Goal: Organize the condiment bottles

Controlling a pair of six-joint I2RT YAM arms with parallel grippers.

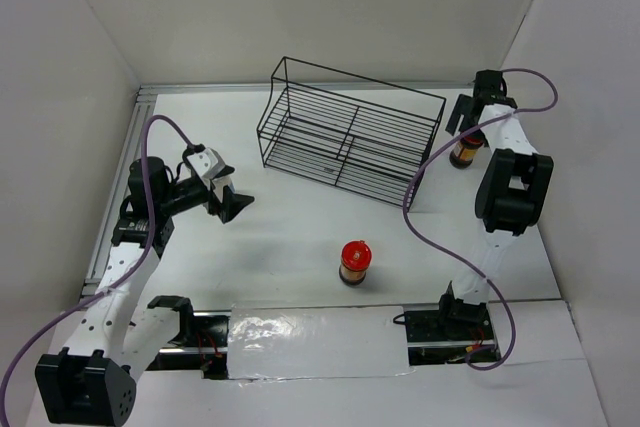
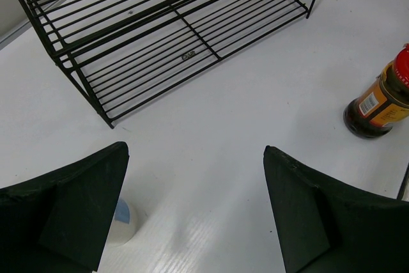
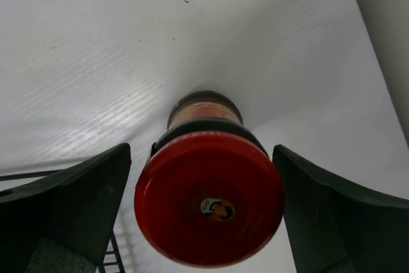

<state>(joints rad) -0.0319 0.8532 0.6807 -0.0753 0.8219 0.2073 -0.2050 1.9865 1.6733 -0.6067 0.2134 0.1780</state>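
Both fingertips of my right gripper reach down beside the brown jar's red lid, level with the dark shoulder [image 3: 208,124], so my right gripper closes on the jar next.
A brown jar with a red lid [image 1: 355,262] stands at the front centre of the table; it also shows in the left wrist view [image 2: 382,99] at the right. A second red-lidded brown jar [image 1: 465,150] stands at the back right. My right gripper [image 1: 482,105] is open above it, its fingers on either side of the red lid [image 3: 209,201] without closing on it. My left gripper [image 1: 230,205] is open and empty. A pale bottle with a bluish label [image 2: 121,220] peeks out beside its left finger [image 2: 77,212]. The black-capped bottle is out of view.
A black wire rack [image 1: 345,132] stands at the back centre; it also shows in the left wrist view [image 2: 160,30]. White walls close in on the left, back and right. A foil-covered strip [image 1: 315,342] lies between the arm bases.
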